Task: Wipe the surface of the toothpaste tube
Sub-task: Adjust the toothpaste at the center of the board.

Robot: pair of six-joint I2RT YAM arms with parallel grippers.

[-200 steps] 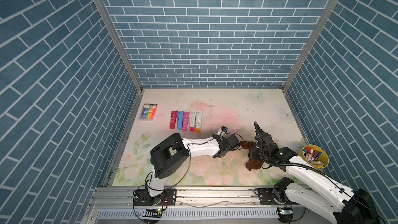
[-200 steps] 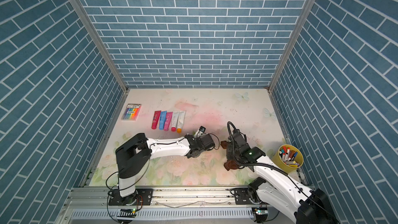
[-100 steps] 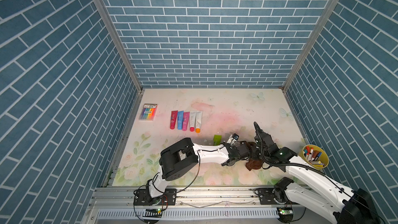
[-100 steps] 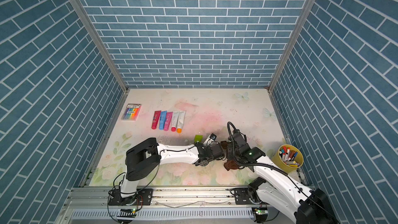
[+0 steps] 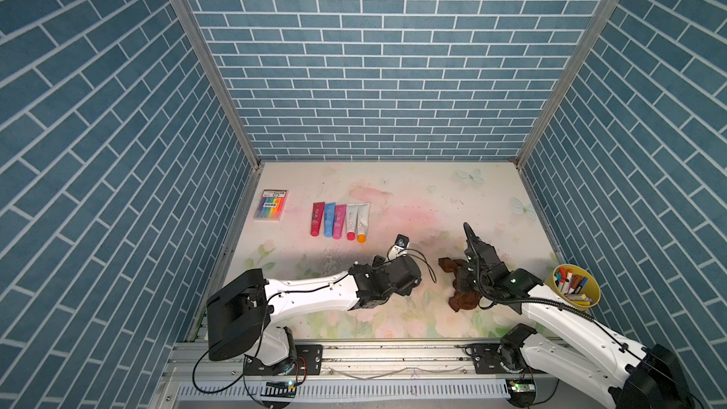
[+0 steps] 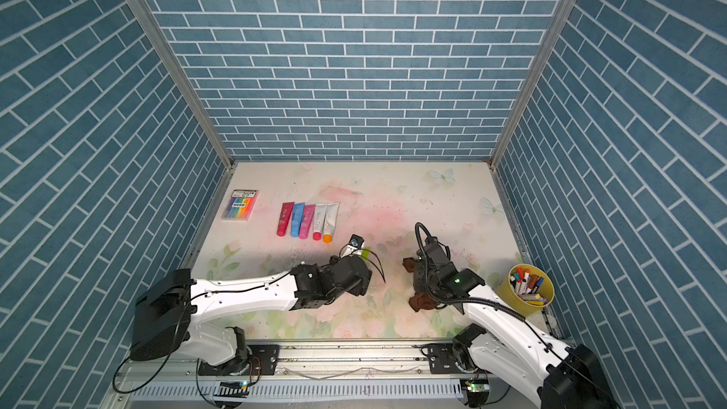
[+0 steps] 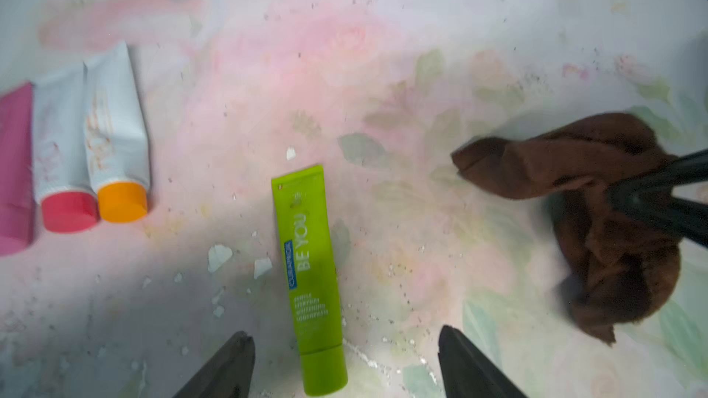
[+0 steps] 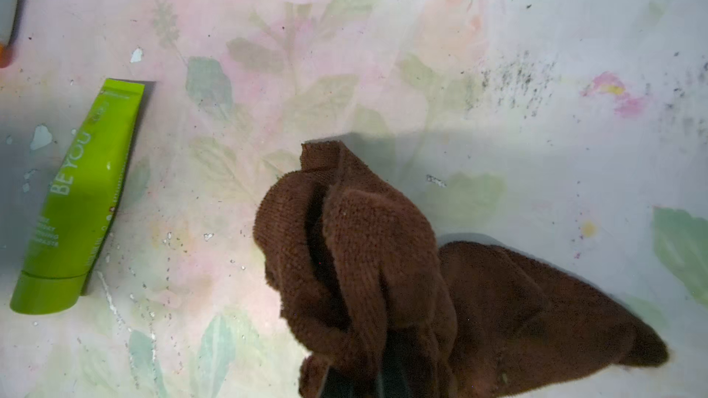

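Next, my left gripper grabs the green toothpaste tube by its cap end, leaving its printed surface free for the cloth [image 5: 464, 300] to wipe.
The green toothpaste tube [image 7: 310, 269] lies flat on the flowered mat, cap toward my left gripper [image 7: 344, 340]. That gripper is open above the cap end and touches nothing. In a top view only a sliver of the tube [image 6: 365, 252] shows beside the left gripper [image 6: 354, 269]. The tube [image 8: 80, 193] also appears in the right wrist view, apart from the brown cloth [image 8: 364, 243]. My right gripper [image 8: 367, 369] is shut on the cloth [image 5: 464, 300], which trails onto the mat to the right of the tube. The cloth bunch hides the right fingertips.
A row of several coloured tubes [image 5: 340, 220] lies at the back left, with a marker pack [image 5: 271, 205] beyond them near the left wall. A yellow cup of markers [image 5: 572, 289] stands by the right wall. Blue brick walls enclose the mat on three sides.
The left gripper has gone from shut to open, and the green tube now lies free. The left arm reached right toward the cloth, then drew back. The right arm stayed put.
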